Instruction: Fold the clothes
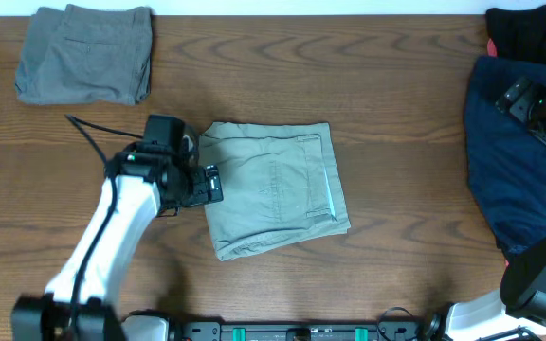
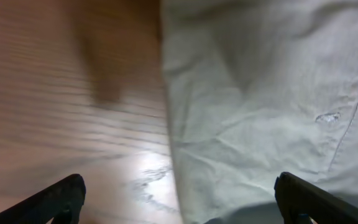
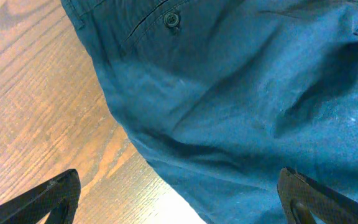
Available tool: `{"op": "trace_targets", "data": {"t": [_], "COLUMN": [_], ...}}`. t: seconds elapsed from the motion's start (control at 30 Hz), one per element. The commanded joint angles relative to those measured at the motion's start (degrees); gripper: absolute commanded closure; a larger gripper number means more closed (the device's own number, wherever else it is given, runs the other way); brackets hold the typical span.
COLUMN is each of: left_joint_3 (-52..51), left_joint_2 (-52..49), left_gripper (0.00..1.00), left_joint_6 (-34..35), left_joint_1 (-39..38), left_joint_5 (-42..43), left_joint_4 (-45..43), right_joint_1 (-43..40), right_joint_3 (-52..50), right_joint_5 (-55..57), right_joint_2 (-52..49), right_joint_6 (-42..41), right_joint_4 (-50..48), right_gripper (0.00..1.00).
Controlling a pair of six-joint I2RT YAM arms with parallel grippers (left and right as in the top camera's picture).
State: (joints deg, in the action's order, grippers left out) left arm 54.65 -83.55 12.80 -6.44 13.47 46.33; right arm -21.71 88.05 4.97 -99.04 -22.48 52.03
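My left gripper will grab the khaki shorts (image 1: 273, 188) by the side edge away from the back pocket. Then it will lay them folded onto the grey shorts.
Folded pale khaki shorts (image 1: 273, 188) with a back pocket lie in the middle of the wooden table. My left gripper (image 1: 212, 184) is open and empty at their left edge; the left wrist view shows the khaki cloth (image 2: 266, 106) between and ahead of the spread fingers (image 2: 179, 202). Folded grey shorts (image 1: 85, 53) lie at the far left corner. A navy-blue garment (image 1: 502, 161) lies unfolded at the right, with a black one (image 1: 527, 33) behind it. My right gripper (image 1: 531, 102) is open above the navy cloth (image 3: 241, 93), fingers (image 3: 179, 199) spread over its edge.
A black cable (image 1: 93, 133) runs along the left arm. The table's front edge carries the arm bases (image 1: 301, 332). Bare wood (image 1: 406, 85) lies between the khaki shorts and the navy garment.
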Motion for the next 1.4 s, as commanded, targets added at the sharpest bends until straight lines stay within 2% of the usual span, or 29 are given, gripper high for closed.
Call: {"op": "trace_targets", "data": {"t": [0.0,0.33,0.5,0.6,0.67,0.73,0.8,0.93,0.97,1.0,1.1,1.27,1.37], "left_joint_3": [-0.7,-0.9,-1.2,-1.5,-1.6,-1.6,-1.6,-1.0,-0.4,0.3,4.0,14.3,20.7], "left_joint_2": [-5.1,-18.1,-21.4,-22.9,-23.6,-23.8,-23.8,-23.8,-23.8,-23.7,-23.7,-23.7,-23.7], "left_gripper": [0.02,0.02,0.02,0.03,0.17,0.39,0.55,0.79,0.91,0.94,0.94,0.94,0.94], "left_joint_6": [-6.2,-6.8,-8.5,-8.5,-8.5,-8.5,-8.2,-4.0,-3.7,-3.7,-3.7,-4.2,-9.5], "left_joint_1": [1.6,1.6,1.4,1.2,1.1,1.1,1.1,1.1,1.1,1.1,1.1,1.3,1.6], "left_joint_5": [11.9,13.5,21.8,23.1,23.2,22.9,21.7,14.8,12.9,11.4,6.7,-6.3,-10.2], "left_joint_4": [-0.4,-2.3,-4.8,-7.0,-8.1,-9.0,-9.9,-11.1,-10.8,-10.3,-7.9,-3.9,-3.5], "right_joint_1": [0.3,0.3,0.3,0.3,0.3,0.3,0.3,0.3,0.3,0.3,0.3,0.3,0.3], "right_joint_3": [0.7,0.7,0.7,0.7,0.7,0.7,0.7,0.7,0.7,0.7,0.7,0.7,0.7], "right_joint_5": [0.8,0.8,0.8,0.8,0.8,0.8,0.8,0.8,0.8,0.8,0.8,0.8,0.8], "right_joint_2": [-0.5,-0.5,-0.5,-0.5,-0.5,-0.5,-0.5,-0.5,-0.5,-0.5,-0.5,-0.5,-0.5], "right_joint_6": [0.7,0.7,0.7,0.7,0.7,0.7,0.7,0.7,0.7,0.7,0.7,0.7,0.7], "right_joint_4": [0.0,0.0,0.0,0.0,0.0,0.0,0.0,0.0,0.0,0.0,0.0,0.0,0.0], "right_gripper": [0.01,0.01,0.01,0.01,0.01,0.01,0.01,0.01,0.01,0.01,0.01,0.01,0.01]}}
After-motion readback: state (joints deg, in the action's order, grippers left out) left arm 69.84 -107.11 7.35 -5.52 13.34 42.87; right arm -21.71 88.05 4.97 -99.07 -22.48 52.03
